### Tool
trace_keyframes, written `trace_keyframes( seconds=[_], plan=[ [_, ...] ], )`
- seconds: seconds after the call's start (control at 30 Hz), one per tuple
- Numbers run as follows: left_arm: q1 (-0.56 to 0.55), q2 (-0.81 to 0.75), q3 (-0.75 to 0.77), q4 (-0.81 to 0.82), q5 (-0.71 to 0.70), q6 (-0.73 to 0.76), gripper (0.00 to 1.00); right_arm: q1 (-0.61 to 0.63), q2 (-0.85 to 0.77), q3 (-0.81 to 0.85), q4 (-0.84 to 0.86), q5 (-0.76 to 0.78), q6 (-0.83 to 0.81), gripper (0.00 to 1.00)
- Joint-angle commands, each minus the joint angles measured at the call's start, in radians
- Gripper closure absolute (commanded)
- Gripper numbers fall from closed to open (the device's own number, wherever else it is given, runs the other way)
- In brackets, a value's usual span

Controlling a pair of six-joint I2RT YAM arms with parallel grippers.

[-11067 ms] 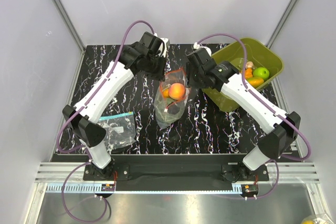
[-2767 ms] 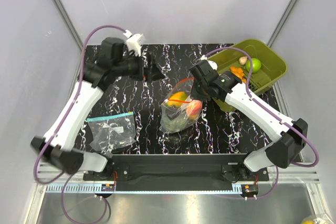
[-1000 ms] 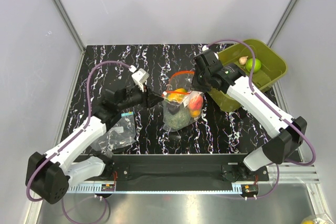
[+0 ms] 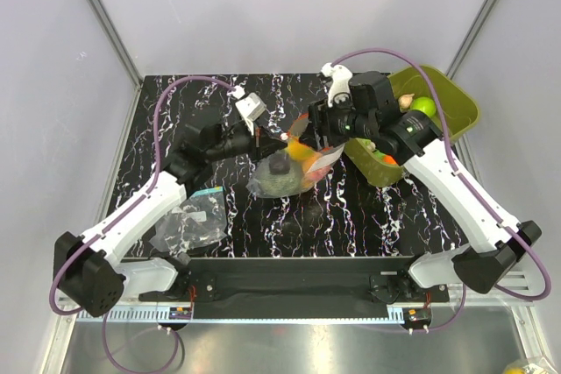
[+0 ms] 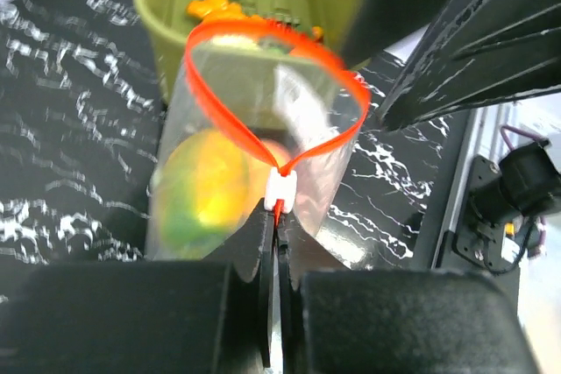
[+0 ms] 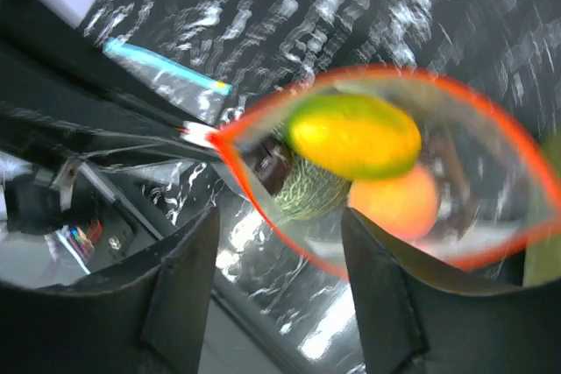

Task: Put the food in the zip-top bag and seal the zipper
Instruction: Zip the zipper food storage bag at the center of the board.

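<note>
My right gripper grabs the white slider (image 4: 284, 137) (image 6: 199, 134) beside the zipper end that my left gripper holds next, to draw the zipper sealed.
The zip-top bag (image 4: 282, 172) hangs between my grippers above the table's middle, its mouth open. It holds the netted melon (image 4: 279, 178), a yellow-green fruit (image 6: 355, 136) and a peach (image 6: 403, 203). My left gripper (image 4: 272, 137) is shut on the end of the red-orange zipper (image 5: 230, 111), just behind its white slider (image 5: 280, 188). My right gripper (image 4: 310, 125) is open at the bag's far side. In the right wrist view the near rim of the mouth runs across the gap between its fingers (image 6: 184, 286). More food, a green apple (image 4: 423, 107) among it, lies in the tub.
The olive-green tub (image 4: 463, 102) stands at the back right, under my right forearm. A second clear bag (image 4: 187, 221) with a teal-blue strip lies flat at the front left.
My left gripper has moved to the bag's left end and shut on the zipper. The bag has tipped and shifted left. My right gripper has moved slightly left and up.
</note>
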Motion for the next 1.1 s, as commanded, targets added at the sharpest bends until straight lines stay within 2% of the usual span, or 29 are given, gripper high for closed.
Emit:
trace_keyframes(
  seconds=[0.0,0.2,0.27,0.43,0.63,0.73,1.07],
  plan=[
    [0.0,-0.028,0.072,-0.017,0.11,0.084,1.0,-0.005,0.02,0.05,0.09,-0.261,-0.319,0.35],
    [0.0,-0.015,0.148,-0.181,0.197,0.198,1.0,-0.005,-0.014,-0.021,0.149,-0.45,-0.632,0.39],
    [0.0,-0.026,0.159,-0.209,0.219,0.221,1.0,-0.005,-0.031,-0.056,0.149,-0.518,-0.757,0.45],
    [-0.004,-0.057,0.181,-0.311,0.236,0.303,1.0,-0.005,-0.043,-0.079,0.129,-0.627,-0.88,0.46],
    [-0.017,-0.098,0.184,-0.417,0.225,0.418,1.0,-0.003,-0.034,-0.05,0.124,-0.71,-0.887,0.43],
    [-0.016,-0.103,0.188,-0.45,0.225,0.448,1.0,0.004,-0.011,-0.027,0.107,-0.731,-0.878,0.47],
    [-0.017,-0.109,0.188,-0.461,0.226,0.457,1.0,0.072,0.058,0.022,0.124,-0.704,-0.839,0.5]
  ],
)
